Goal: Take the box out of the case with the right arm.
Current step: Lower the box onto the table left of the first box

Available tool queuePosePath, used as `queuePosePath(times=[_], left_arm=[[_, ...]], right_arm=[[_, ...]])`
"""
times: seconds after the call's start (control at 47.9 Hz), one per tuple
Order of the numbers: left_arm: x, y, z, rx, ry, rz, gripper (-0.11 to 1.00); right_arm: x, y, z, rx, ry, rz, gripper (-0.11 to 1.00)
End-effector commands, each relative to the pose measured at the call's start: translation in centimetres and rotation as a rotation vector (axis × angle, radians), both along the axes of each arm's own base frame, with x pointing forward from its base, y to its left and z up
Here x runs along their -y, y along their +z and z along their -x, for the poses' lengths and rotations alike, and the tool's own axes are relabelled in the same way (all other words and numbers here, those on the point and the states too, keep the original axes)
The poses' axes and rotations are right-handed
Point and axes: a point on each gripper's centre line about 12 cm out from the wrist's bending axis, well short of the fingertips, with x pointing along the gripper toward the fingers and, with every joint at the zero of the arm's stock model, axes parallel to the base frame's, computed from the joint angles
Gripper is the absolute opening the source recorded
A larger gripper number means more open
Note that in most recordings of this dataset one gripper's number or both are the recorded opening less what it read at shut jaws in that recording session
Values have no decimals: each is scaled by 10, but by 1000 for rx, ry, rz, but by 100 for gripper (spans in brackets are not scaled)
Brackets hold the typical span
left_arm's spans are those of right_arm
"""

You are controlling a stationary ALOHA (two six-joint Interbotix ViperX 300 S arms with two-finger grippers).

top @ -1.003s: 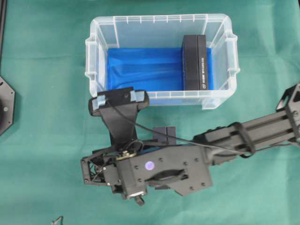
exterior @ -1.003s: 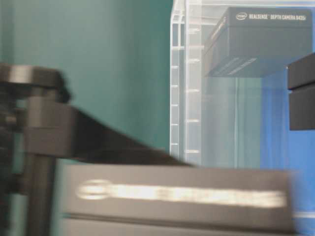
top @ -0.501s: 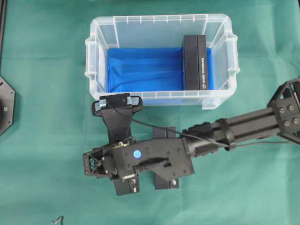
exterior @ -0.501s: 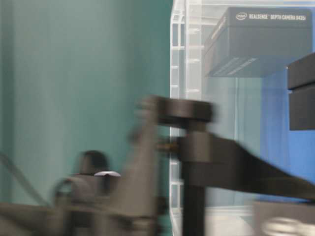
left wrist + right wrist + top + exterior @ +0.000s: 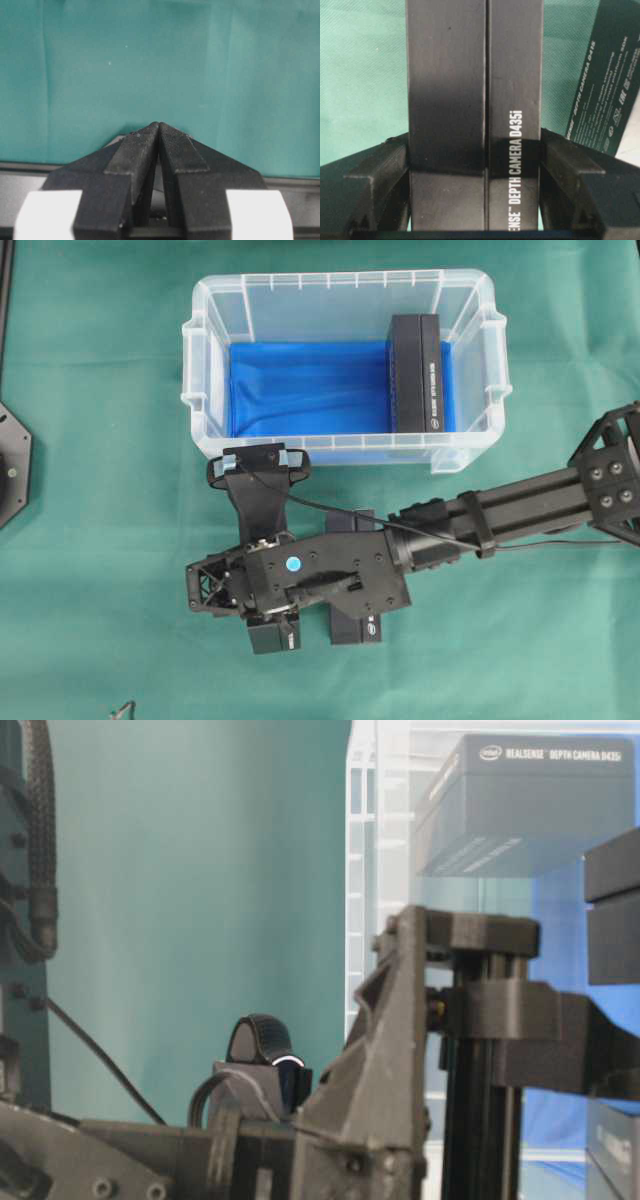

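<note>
My right gripper should open: the held box's bottom [image 5: 275, 639] is just above the green cloth, so the black box would drop a little and lie flat.
The clear case [image 5: 203, 360] with the blue floor stands at the back of the green cloth. One black box [image 5: 415, 375] lies inside it at the right end, and it shows through the case wall [image 5: 365, 870] in the table-level view. In front of the case, my right gripper [image 5: 275, 615] is shut on a second black box [image 5: 272, 637]. In the right wrist view its fingers [image 5: 385, 160] press both long sides of that box [image 5: 447, 75]. My left gripper [image 5: 159, 126] is shut on nothing above bare cloth.
A further black box [image 5: 355, 625] lies on the cloth just right of the held one, and it also appears in the right wrist view [image 5: 610, 75]. The right arm's beam [image 5: 520, 515] crosses the cloth from the right edge. A black base plate [image 5: 10, 465] sits at the left edge.
The right gripper has come down toward the cloth in front of the case with the box in its grip, and has shifted slightly. The box in the case has not moved.
</note>
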Motion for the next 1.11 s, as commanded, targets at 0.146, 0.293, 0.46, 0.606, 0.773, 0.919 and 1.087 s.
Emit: queuePosePath(times=[0.146, 0.293, 0.46, 0.606, 0.773, 0.919, 1.087], left_arm=[[-1, 8, 1, 26, 1, -3, 2], [-1, 8, 1, 28, 1, -3, 2], [-1, 7, 1, 28, 2, -5, 2], [-1, 7, 1, 26, 0, -3, 2], [-1, 7, 1, 26, 1, -3, 2], [-1, 7, 1, 26, 0, -3, 2], [-1, 7, 1, 26, 1, -3, 2]], right_arm=[[0, 22, -2, 68, 6, -18, 74], [2, 25, -2, 72, 8, -17, 94], [6, 28, -3, 76, 1, -16, 91], [8, 29, -3, 76, 1, -15, 91], [12, 43, 4, 68, 0, -1, 91], [17, 71, 16, 61, -5, 26, 91], [25, 113, 28, 90, -17, 49, 91]])
